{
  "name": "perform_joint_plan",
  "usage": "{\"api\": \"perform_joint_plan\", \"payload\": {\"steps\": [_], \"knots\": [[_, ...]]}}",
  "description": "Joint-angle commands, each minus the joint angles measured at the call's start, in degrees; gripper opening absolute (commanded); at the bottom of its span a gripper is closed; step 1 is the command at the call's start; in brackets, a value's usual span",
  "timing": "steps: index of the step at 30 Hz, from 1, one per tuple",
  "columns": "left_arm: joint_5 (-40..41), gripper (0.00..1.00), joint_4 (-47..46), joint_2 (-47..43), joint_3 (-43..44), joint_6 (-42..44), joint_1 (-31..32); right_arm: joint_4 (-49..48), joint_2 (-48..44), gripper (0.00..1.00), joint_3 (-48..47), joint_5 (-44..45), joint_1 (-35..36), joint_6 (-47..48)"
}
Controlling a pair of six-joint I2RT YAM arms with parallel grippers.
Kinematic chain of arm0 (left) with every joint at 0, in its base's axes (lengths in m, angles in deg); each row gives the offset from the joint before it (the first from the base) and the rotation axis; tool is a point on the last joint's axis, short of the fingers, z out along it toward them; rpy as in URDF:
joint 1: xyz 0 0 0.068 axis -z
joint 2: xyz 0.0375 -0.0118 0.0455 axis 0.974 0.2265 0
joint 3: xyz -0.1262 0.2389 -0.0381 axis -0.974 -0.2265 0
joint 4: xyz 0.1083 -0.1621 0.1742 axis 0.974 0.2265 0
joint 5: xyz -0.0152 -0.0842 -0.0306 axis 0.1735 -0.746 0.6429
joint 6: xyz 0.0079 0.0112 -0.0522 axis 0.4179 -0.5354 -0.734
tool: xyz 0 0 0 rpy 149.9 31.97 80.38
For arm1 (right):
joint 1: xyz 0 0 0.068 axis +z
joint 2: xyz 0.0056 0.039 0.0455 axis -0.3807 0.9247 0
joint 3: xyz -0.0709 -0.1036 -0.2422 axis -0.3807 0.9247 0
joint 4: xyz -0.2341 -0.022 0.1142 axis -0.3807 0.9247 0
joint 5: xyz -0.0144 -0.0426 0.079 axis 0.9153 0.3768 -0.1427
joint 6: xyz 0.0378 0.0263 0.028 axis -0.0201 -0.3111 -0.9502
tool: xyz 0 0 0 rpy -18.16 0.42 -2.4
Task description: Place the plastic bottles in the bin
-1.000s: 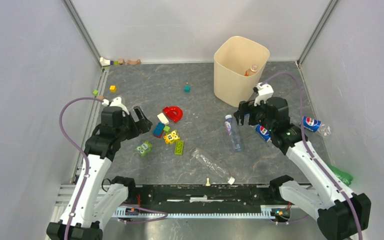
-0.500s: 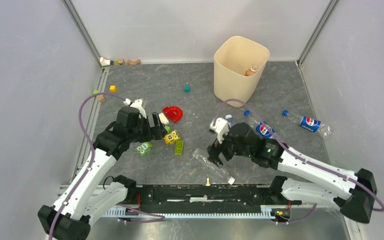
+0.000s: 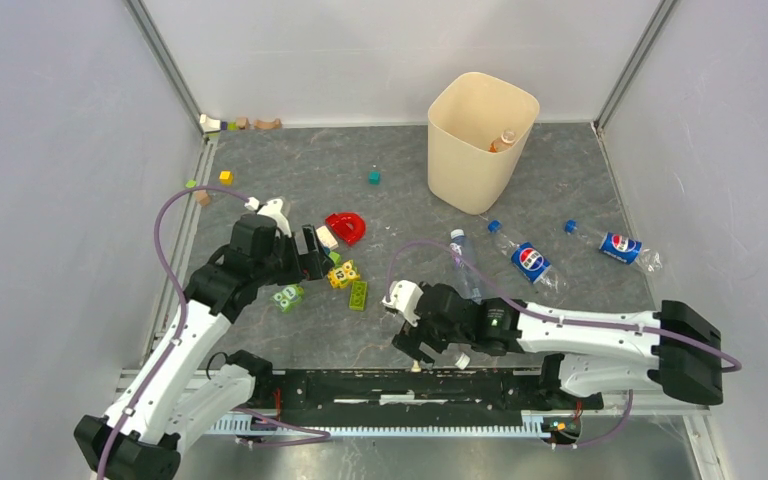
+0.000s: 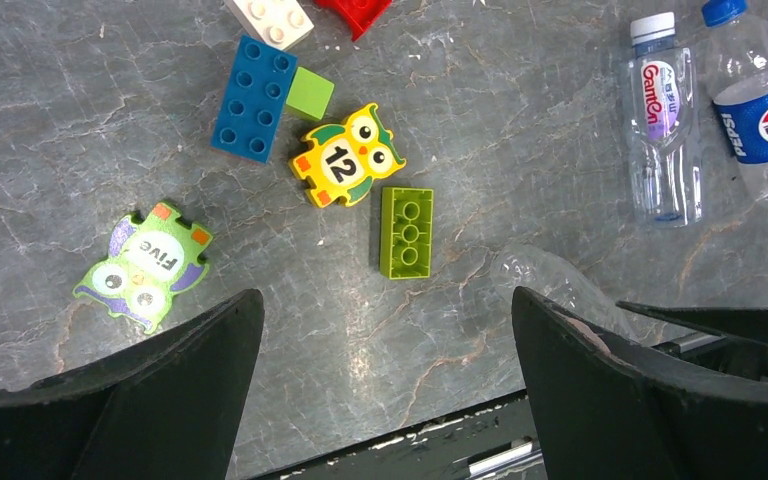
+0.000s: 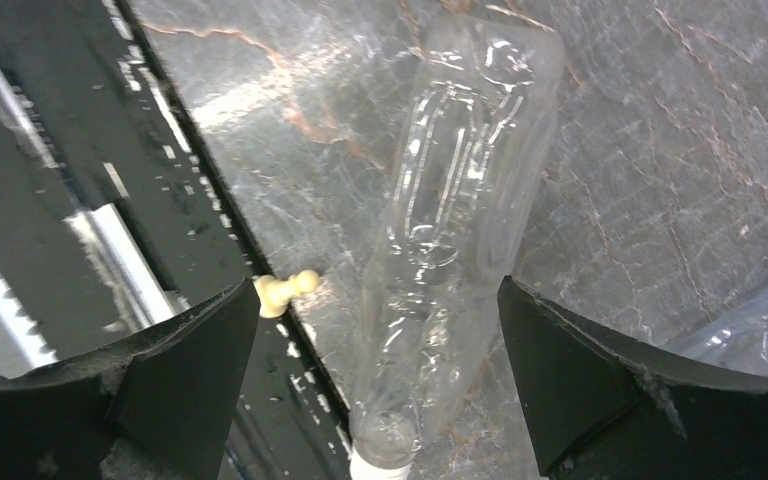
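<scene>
The clear bottle lies between my right gripper's fingers but below them, so it isn't time to close yet. My right gripper should first go lower.
The cream-beige bin [image 3: 457,150] stands at the back, with an orange-tinted bottle [image 3: 506,139] inside it. A clear crushed bottle [image 5: 450,230] with a white cap [image 3: 463,360] lies near the front edge. My right gripper [image 3: 415,338] hovers over it, open, with the bottle between its fingers in the right wrist view [image 5: 377,300], not touching. A water bottle [image 3: 465,265] and two Pepsi bottles [image 3: 527,257] [image 3: 620,247] lie on the floor. My left gripper [image 3: 315,252] is open and empty [image 4: 387,300] above the toy bricks.
Toy bricks lie left of centre: a yellow owl block [image 4: 345,158], a green brick [image 4: 406,231], a blue brick [image 4: 253,98], a green "Five" owl [image 4: 145,265] and a red arch [image 3: 345,227]. A cream peg [image 5: 285,290] sits by the black front rail [image 3: 360,385].
My right arm has swung from beside the bin down to the front, over the clear bottle. My left arm shifted slightly right early on, then stayed still.
</scene>
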Motion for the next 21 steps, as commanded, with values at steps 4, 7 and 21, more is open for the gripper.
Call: {"api": "perform_joint_plan", "payload": {"steps": [4,7,21], "knots": [[0.1,1.00,0.1,-1.7,0.0,2.0,0.3,-2.2,4.3,0.98,0.6,9.8,0.4,-0.9],[0.1,1.00,0.1,-2.0,0.0,2.0,0.3,-2.4,6.3,0.97,0.6,13.1,0.4,-1.3],[0.6,1.00,0.0,-2.2,0.0,2.0,0.3,-2.8,5.6,0.51,-2.7,12.4,0.3,-0.2]]}}
